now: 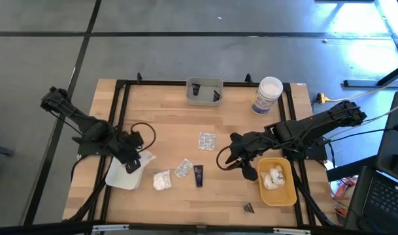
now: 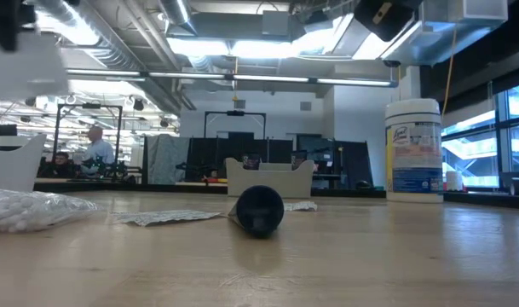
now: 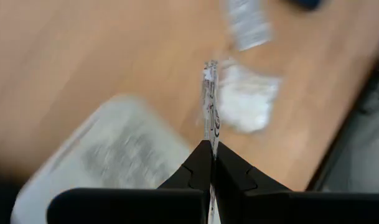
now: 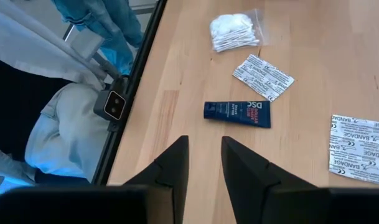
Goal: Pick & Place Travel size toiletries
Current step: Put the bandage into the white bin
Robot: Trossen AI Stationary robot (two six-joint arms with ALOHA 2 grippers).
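The silvery packet's tip (image 1: pixel 151 155) sticks out past the white tray's edge (image 1: pixel 142 172), so it is too early to release. My left gripper should lower the packet about 11 cm and move it about 4 cm inward, over the tray, next.
My left gripper (image 1: pixel 132 164) hovers over the white tray (image 1: pixel 120 176) at the table's left, shut on a silvery bandage packet (image 3: pixel 210 106). On the wood lie a white puffy bundle (image 1: pixel 161 179), two silvery packets (image 1: pixel 183 168) (image 1: pixel 206 140) and a dark tube (image 1: pixel 199 175), and a second dark tube stands on its cap (image 1: pixel 249 207). My right gripper (image 1: pixel 241 163) is open above the table, right of the tube (image 4: pixel 237 114), touching nothing. The yellow tray (image 1: pixel 287 192) holds a white bundle (image 1: pixel 273 177). My left gripper pinches the silvery packet between its two shut fingers (image 3: pixel 195 165) by one edge (image 3: pixel 209 138). The packet shows edge-on and sticks out past the fingertips. It is lifted clear, above the white tray (image 3: pixel 108 155) and the wood.
A grey tray (image 1: pixel 204 91) with dark items and a tall white jar with a blue label (image 1: pixel 267 94) stand at the far edge. A black frame (image 1: pixel 120 117) borders the table. A person in a dark top, a pale open shirt and light blue jeans (image 4: pixel 83 37) stands at the near edge.
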